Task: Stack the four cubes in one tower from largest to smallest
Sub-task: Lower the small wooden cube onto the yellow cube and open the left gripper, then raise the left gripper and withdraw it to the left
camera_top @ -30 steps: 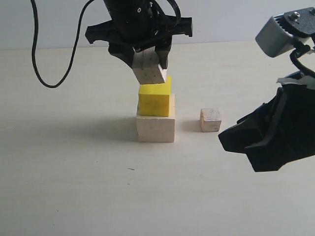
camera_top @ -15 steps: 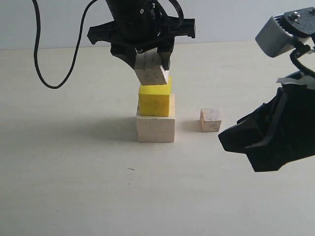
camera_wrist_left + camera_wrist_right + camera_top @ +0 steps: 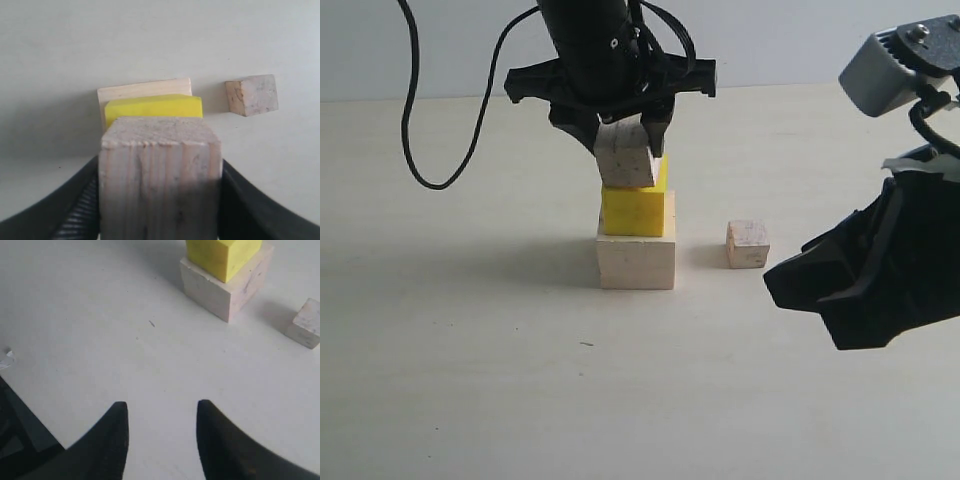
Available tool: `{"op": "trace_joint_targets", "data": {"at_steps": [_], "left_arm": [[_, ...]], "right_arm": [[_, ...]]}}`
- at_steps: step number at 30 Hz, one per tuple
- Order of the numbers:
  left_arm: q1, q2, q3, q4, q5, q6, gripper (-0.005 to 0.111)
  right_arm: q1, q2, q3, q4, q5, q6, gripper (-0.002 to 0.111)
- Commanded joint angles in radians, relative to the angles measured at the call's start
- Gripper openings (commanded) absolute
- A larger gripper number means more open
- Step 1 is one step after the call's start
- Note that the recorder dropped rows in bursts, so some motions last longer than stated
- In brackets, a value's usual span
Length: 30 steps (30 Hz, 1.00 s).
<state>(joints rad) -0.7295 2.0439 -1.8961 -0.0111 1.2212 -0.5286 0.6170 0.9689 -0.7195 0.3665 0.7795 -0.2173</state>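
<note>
The medium cube's lower edge [image 3: 628,186] sits on the yellow cube's top [image 3: 662,180] in the exterior view, so the cube would stay. My left gripper releases it now.
The large pale wooden block [image 3: 636,260] stands on the table with the bright yellow cube [image 3: 632,210] on top of it. My left gripper [image 3: 627,135] is shut on the medium pale wooden cube [image 3: 625,158], which sits low over the yellow cube; contact between them cannot be told. In the left wrist view the medium cube [image 3: 160,175] fills the space between the black fingers, above the yellow cube [image 3: 153,105] and the large block [image 3: 142,89]. The smallest pale wooden cube [image 3: 747,244] lies on the table to the right of the stack. My right gripper [image 3: 161,412] is open, holding nothing.
The right arm's black body [image 3: 880,270] and its grey camera housing [image 3: 895,65] hang at the right of the exterior view. A black cable [image 3: 440,140] loops down at the back left. A small dark speck [image 3: 586,344] lies on the table in front of the stack.
The left gripper has lowered and levelled the medium cube, which was tilted a second ago, bringing it squarely over the yellow cube. The right arm has not moved.
</note>
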Motion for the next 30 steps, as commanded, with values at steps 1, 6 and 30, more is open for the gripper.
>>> {"op": "trace_joint_targets", "data": {"at_steps": [1,6,30], "left_arm": [[-0.004,-0.002,0.002,0.019,0.000,0.002,0.004],[-0.004,-0.002,0.002,0.025,0.000,0.007,0.030],[-0.004,-0.025,0.002,-0.061,0.000,0.027,0.071]], "right_arm": [[-0.006,-0.003,0.004,0.000,-0.005,-0.001,0.042],[-0.006,-0.003,0.004,0.000,-0.005,-0.001,0.042],[-0.006,-0.003,0.004,0.000,-0.003,-0.001,0.042]]}}
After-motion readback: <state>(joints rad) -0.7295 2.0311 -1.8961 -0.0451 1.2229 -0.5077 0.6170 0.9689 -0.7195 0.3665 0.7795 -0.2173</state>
